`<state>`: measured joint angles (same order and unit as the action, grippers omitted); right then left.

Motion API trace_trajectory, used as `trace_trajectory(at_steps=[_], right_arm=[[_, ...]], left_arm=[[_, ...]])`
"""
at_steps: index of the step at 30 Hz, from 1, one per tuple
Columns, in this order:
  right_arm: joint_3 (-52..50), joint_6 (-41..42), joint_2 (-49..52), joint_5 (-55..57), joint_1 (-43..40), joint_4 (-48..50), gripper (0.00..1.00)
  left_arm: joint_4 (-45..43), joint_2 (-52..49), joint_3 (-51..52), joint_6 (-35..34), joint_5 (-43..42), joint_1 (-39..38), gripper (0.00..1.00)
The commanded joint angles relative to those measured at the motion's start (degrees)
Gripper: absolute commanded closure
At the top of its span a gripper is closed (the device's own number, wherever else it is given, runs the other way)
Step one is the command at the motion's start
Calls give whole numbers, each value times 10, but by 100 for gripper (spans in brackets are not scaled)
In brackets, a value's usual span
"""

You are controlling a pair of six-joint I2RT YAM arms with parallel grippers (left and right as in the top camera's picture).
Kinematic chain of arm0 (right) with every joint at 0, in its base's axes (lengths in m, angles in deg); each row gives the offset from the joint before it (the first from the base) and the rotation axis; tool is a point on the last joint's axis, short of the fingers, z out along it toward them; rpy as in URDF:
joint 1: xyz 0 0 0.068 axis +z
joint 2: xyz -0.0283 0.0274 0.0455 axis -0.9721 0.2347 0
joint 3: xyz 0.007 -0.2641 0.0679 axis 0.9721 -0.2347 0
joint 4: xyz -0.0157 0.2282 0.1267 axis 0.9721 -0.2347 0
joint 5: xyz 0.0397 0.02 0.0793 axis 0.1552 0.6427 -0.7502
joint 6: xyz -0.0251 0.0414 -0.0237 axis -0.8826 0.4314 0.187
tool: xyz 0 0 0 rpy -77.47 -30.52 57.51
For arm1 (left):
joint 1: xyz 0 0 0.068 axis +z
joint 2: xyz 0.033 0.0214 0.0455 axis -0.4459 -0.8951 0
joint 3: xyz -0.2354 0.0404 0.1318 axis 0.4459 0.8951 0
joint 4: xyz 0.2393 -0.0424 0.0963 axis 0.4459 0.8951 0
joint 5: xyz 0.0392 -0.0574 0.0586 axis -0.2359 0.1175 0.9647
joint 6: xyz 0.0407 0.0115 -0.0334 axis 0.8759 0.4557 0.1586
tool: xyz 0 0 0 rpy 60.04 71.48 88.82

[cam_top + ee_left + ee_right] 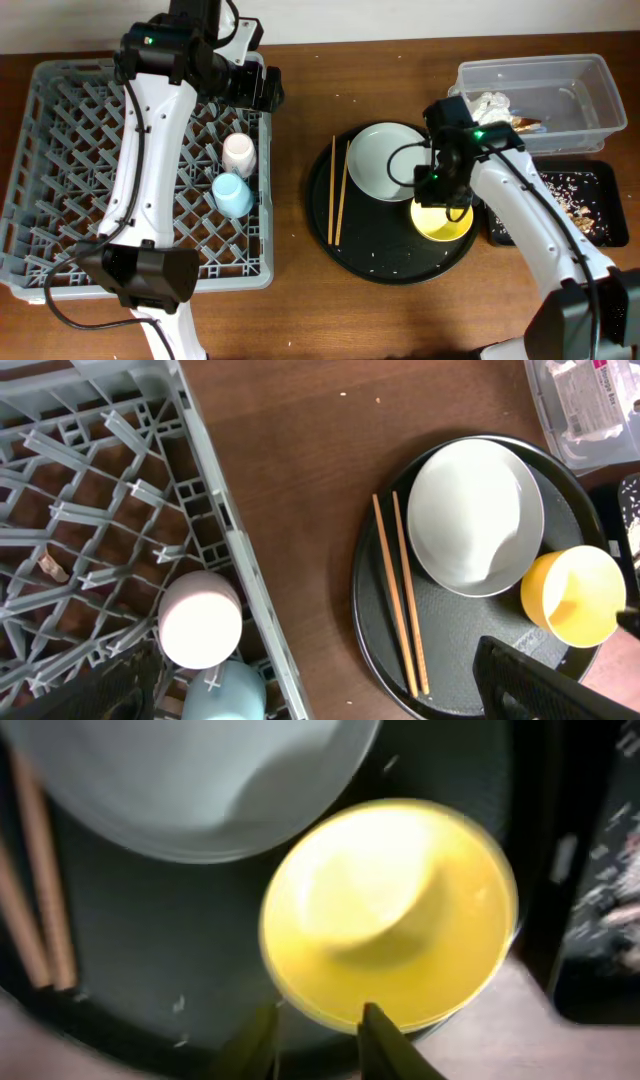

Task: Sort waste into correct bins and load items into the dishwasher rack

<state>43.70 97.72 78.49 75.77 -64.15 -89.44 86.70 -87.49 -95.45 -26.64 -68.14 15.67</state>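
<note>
The yellow bowl needs to be tipped into the dishwasher rack [90, 140], so my left gripper should next take hold of the yellow bowl's rim [415, 224], away from my right gripper.
The grey dishwasher rack [90, 140] fills the left. A pink cup [238, 152] and a light-blue cup [232, 194] stand upside down at its right edge; both also show in the left wrist view [200, 625] [225, 695]. The grey-green plate [385, 160], two chopsticks [338, 190] and yellow bowl [445, 224] sit on the round black tray [380, 255]. My right gripper [445, 195] hovers low over the bowl [390, 910], fingers [318, 1020] partly open astride its near rim. My left gripper [262, 88] is open and empty above the rack's far right corner.
A clear tub [560, 75] at the back right holds crumpled white napkins [490, 103] with brown bits. A shallow black tray [600, 175] in front of it holds crumbs. Bare brown table lies between rack and round tray.
</note>
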Motion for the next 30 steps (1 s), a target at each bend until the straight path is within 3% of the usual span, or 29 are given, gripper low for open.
trace_trajectory(at_steps=[1,7,8,13,17,18,22,24,27,30], right_arm=[[-37,17,0,50,2,32,76],[-96,-14,0,19,6,95,75],[-96,-30,0,5,14,107,67],[4,-13,-6,-51,-22,86,51],[111,-10,-6,-93,-120,23,42],[117,-9,-6,-101,-144,20,41],[117,-9,-5,-106,-229,1,37],[117,-9,-5,-106,-250,-1,36],[117,-9,-5,-99,-259,-3,20],[117,-9,-5,-97,-259,-3,15]], left_arm=[[-1,-7,-9,-6,1,1,2],[-11,-28,-9,-6,1,1,2],[-11,-38,-9,-6,1,1,2],[-5,-51,-9,-23,-31,-9,3],[-7,-75,-9,-24,-31,-70,10],[-3,-93,-9,-33,-30,-91,16],[-5,-149,-9,-58,-31,-184,20],[-6,-172,-9,-72,-31,-228,20],[-34,-189,-9,-62,-31,-312,22],[-38,-226,-9,-94,-37,-347,25]])
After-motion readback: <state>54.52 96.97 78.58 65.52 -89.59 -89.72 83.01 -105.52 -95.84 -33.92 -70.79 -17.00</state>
